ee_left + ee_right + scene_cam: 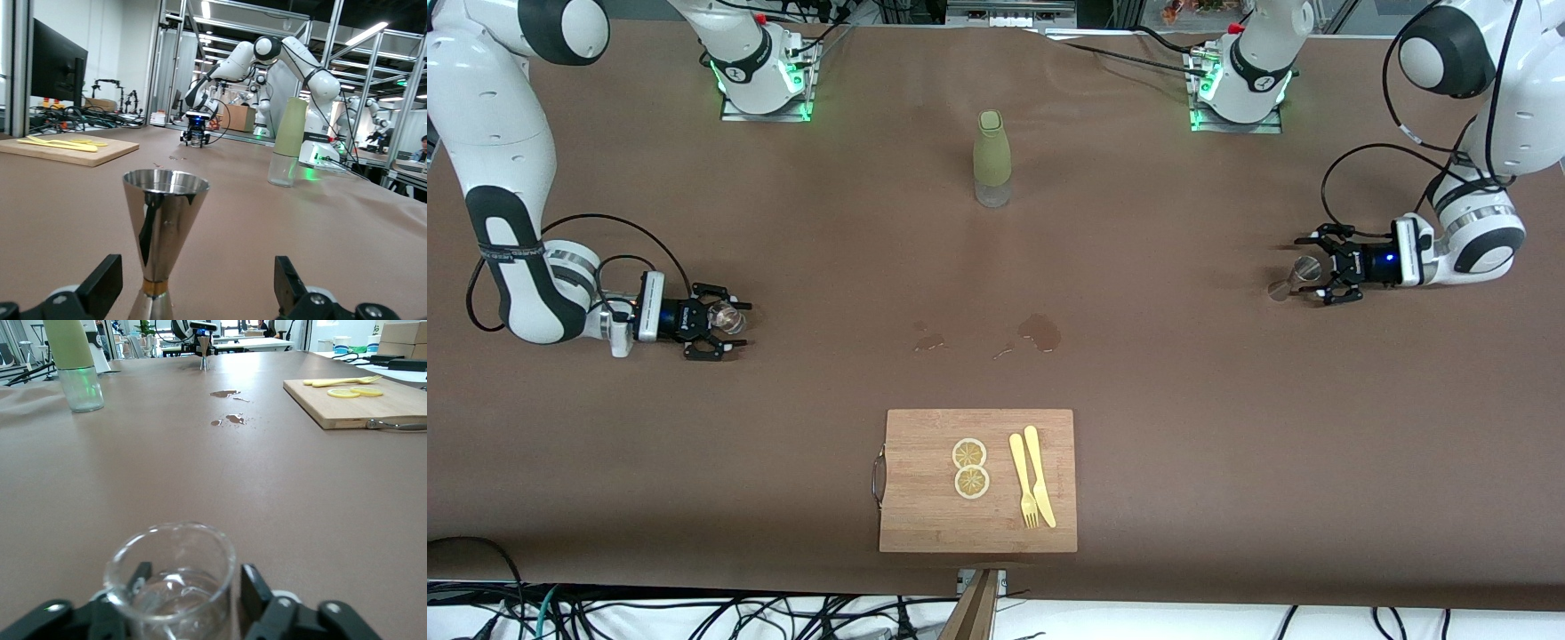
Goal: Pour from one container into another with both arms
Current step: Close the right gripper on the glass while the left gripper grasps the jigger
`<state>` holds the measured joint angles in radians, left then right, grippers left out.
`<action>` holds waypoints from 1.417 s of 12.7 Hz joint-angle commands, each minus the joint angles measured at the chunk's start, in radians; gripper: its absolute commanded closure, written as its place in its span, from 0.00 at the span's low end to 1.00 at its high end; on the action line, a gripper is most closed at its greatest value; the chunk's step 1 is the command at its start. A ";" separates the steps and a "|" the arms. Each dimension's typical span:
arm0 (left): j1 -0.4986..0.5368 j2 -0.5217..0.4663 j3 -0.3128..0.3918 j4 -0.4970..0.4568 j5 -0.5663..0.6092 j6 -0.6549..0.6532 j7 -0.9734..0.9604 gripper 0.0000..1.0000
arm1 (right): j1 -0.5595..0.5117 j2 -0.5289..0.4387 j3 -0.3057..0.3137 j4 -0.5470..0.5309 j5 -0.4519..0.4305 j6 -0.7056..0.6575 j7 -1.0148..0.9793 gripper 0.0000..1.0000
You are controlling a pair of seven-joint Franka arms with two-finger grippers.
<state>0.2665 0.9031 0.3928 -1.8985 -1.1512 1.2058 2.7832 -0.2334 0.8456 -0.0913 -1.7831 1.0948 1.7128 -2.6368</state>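
The left gripper grips the jigger by its narrow middle (155, 288) next, which leaves the jigger's upper cup (165, 207) free to catch the pour.
The clear glass tumbler (727, 316) stands on the brown table toward the right arm's end, with a little liquid in it. My right gripper (734, 325) is low at the table and open around it; in the right wrist view the black fingers (252, 583) are on both sides of the tumbler (170, 587). The silver hourglass jigger (1305, 268) stands upright toward the left arm's end. My left gripper (1319, 279) is open around it a little above the table. In the left wrist view the jigger (163, 213) stands between the wide-apart fingers (288, 283), touching neither.
A tall olive-green sleeved bottle (991, 156) stands mid-table near the bases. Wet spill patches (1039, 331) lie in the middle. A wooden cutting board (925, 498) with lemon slices (970, 467) and a yellow fork and knife (1032, 476) sits nearest the front camera.
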 commanded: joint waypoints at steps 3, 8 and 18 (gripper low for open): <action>0.007 0.040 -0.009 0.048 -0.001 -0.028 0.213 0.00 | -0.009 0.006 0.013 -0.019 0.011 -0.005 -0.015 0.59; 0.007 0.042 -0.008 0.056 0.004 -0.026 0.211 0.18 | -0.009 0.000 0.015 -0.010 0.059 -0.012 0.017 0.66; 0.007 0.054 -0.008 0.058 0.008 -0.023 0.216 0.55 | -0.006 -0.235 0.148 -0.044 0.046 0.091 0.296 0.66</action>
<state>0.2710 0.9372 0.3773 -1.8489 -1.1512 1.2002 2.7833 -0.2323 0.6830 0.0242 -1.7715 1.1469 1.7543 -2.3973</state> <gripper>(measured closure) 0.330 0.652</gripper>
